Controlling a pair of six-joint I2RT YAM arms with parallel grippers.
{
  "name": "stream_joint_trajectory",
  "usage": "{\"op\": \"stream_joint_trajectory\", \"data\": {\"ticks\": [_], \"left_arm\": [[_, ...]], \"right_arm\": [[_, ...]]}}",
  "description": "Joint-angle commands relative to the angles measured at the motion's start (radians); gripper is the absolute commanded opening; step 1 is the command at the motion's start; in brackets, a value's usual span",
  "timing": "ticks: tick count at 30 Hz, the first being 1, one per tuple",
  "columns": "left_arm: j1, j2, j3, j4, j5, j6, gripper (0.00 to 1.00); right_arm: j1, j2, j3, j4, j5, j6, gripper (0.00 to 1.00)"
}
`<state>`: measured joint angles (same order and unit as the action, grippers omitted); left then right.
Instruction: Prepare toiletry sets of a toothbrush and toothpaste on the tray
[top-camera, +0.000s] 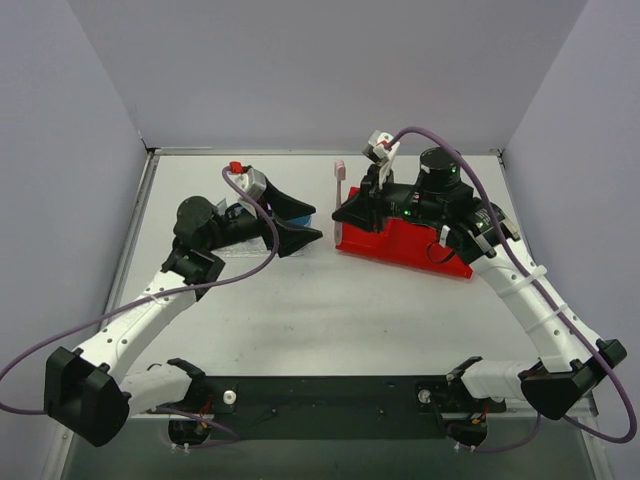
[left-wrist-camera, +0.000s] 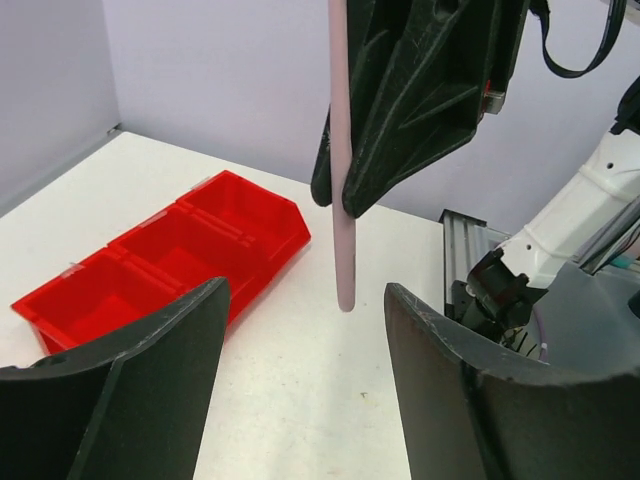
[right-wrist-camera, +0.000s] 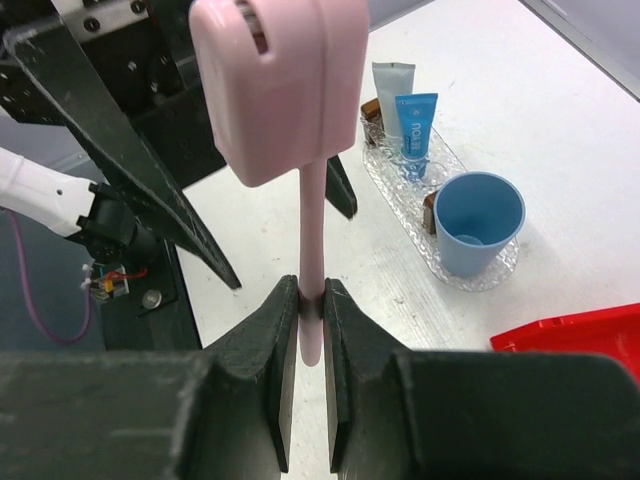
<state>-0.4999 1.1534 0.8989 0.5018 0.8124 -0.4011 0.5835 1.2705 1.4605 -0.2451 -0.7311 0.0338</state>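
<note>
Next, my left gripper grips the toothbrush stem just beneath the toothbrush's head (right-wrist-camera: 312, 202). That leaves the toothbrush's lower end free to set on the tray (right-wrist-camera: 470, 282).
My right gripper (right-wrist-camera: 312, 290) is shut on the stem of the pinkish toothbrush (right-wrist-camera: 280, 90) and holds it upright in the air, head up. In the top view the toothbrush (top-camera: 339, 180) stands just left of the red bin. My left gripper (left-wrist-camera: 306, 290) is open and empty, and the toothbrush's lower end (left-wrist-camera: 342, 230) hangs a little beyond its fingertips. The clear bumpy tray (right-wrist-camera: 470, 282) holds a blue toothpaste tube (right-wrist-camera: 415, 120), a white-grey tube (right-wrist-camera: 390, 85) and a blue cup (right-wrist-camera: 478, 220). In the top view the left gripper (top-camera: 308, 222) covers the tray.
A red three-compartment bin (top-camera: 400, 245) lies under the right arm and shows in the left wrist view (left-wrist-camera: 170, 260). The left gripper's black fingers (right-wrist-camera: 130, 170) show in the right wrist view. A black rail (top-camera: 330, 392) runs along the near edge.
</note>
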Motion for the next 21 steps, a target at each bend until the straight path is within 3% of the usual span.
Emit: {"op": "stream_joint_trajectory", "data": {"ticks": [1,9,21], "left_arm": [[0.035,-0.037,0.06,-0.048,0.031,0.039,0.73],[0.04,0.022,0.164,-0.029,0.059,-0.037,0.73],[0.018,0.137,0.209,0.129,0.105,-0.177,0.73]], "right_arm": [[0.004,-0.043,-0.018,-0.006,0.009,-0.074,0.0],[0.006,-0.043,-0.052,-0.017,-0.059,-0.087,0.0],[0.036,-0.007,-0.043,-0.029,-0.083,-0.097,0.0]]}}
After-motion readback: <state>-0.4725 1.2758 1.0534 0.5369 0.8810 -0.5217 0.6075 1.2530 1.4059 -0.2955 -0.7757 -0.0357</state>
